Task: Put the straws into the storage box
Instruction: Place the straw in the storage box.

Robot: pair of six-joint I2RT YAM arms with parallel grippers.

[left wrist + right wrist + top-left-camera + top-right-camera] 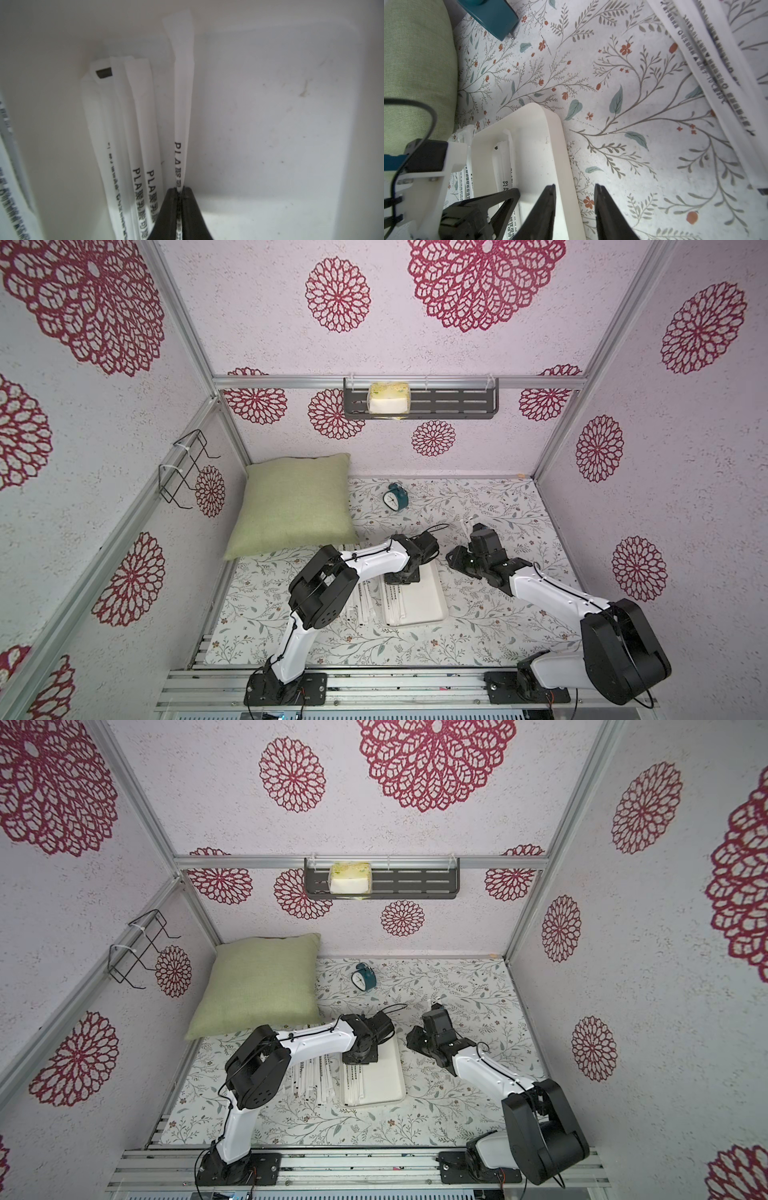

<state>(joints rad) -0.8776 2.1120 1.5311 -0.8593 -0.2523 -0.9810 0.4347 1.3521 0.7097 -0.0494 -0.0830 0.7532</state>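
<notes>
The straw is low over the storage box's bottom, its far end (pixel 180 26) inside the box's far side, so my left gripper should release it.
The storage box (pixel 428 593) (pixel 386 1077) is a shallow white tray on the flowered cloth. Several straws (pixel 392 605) (pixel 141 124) lie along one side inside it. More straws (pixel 361 605) (pixel 307 1081) lie on the cloth beside it, partly under my left arm. My left gripper (pixel 180 189) (pixel 401 578) is down inside the box, shut on one straw (pixel 182 104) that runs out ahead of the jaws. My right gripper (pixel 575 187) (pixel 455 558) is open and holds nothing. Its jaws stand either side of the box's rim (pixel 550 124). A couple of straws (pixel 708 72) lie on the cloth at the upper right of the right wrist view.
A green pillow (pixel 295 506) fills the back left of the table, close to the box's far end. A teal alarm clock (pixel 395 497) stands behind the arms. A dark slotted shelf (pixel 457 402) holding a sponge hangs on the back wall, and a wire rack (pixel 183 468) on the left wall.
</notes>
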